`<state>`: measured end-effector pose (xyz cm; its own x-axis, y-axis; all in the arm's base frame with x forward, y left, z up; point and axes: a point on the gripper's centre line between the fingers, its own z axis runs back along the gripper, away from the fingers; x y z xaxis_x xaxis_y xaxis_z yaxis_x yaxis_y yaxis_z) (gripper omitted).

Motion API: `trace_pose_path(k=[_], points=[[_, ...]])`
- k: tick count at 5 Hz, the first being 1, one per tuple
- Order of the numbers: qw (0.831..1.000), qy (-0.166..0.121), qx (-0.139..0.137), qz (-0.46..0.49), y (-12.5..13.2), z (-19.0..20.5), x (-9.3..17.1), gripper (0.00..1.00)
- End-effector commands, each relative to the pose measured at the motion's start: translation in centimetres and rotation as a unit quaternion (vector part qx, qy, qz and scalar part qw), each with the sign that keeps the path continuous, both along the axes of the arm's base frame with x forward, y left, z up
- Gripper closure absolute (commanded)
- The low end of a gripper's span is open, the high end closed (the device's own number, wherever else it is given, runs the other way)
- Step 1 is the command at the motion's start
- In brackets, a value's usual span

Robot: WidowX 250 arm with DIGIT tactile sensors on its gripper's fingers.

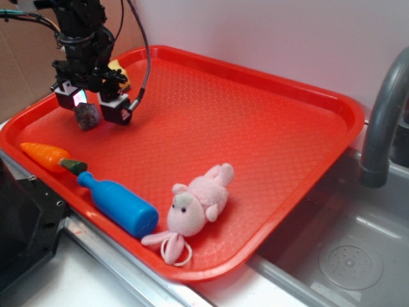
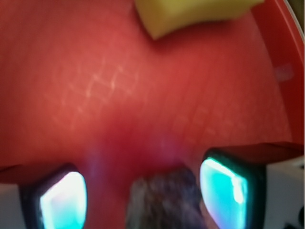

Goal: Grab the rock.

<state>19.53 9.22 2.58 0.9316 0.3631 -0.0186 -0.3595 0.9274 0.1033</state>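
Observation:
The dark lump [image 1: 86, 118] sticks out on the side of my fingers toward the orange carrot [image 1: 46, 155], so it isn't time to close yet. I should lower my gripper about 1 cm and ease it toward the carrot first, then close on the lump.
The rock [image 1: 87, 116] is a small dark grey-brown lump on the red tray [image 1: 255, 128], near its far left corner. My gripper [image 1: 91, 105] hangs over it, open, one finger on each side of it. In the wrist view the rock [image 2: 164, 200] shows blurred at the bottom between the two lit pads [image 2: 64, 200], nearer the right one, with a red gap on the left. I cannot tell whether the right pad touches it. A yellow sponge cube [image 2: 190, 14] lies beyond the rock; in the exterior view the sponge cube [image 1: 119, 68] is mostly hidden behind the gripper.
An orange toy carrot [image 1: 48, 155], a blue bottle [image 1: 121, 206] and a pink plush rabbit [image 1: 195, 208] lie along the tray's near edge. The tray's raised rim [image 2: 281, 57] runs close on the left. A grey faucet [image 1: 383, 115] and sink [image 1: 345, 256] stand to the right.

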Motion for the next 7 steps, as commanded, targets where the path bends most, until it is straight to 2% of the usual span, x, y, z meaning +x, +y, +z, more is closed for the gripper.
trace_pose_path(k=[1, 2, 3, 4, 5, 6, 7], points=[[1.000, -0.012, 0.020, -0.007, 0.2, 0.4, -3.4, 0.00], [1.000, -0.003, 0.023, -0.003, 0.1, -0.2, -3.0, 1.00], [1.000, 0.005, 0.024, -0.008, 0.2, -0.8, -2.6, 1.00], [1.000, 0.009, 0.023, -0.012, 0.5, -0.6, -2.2, 0.91], [1.000, 0.004, 0.022, -0.007, 0.7, -0.3, -2.4, 1.00], [1.000, -0.003, 0.020, -0.015, 0.6, 0.9, -2.0, 1.00], [0.997, -0.043, 0.028, -0.050, -1.5, 5.4, -0.7, 1.00]])
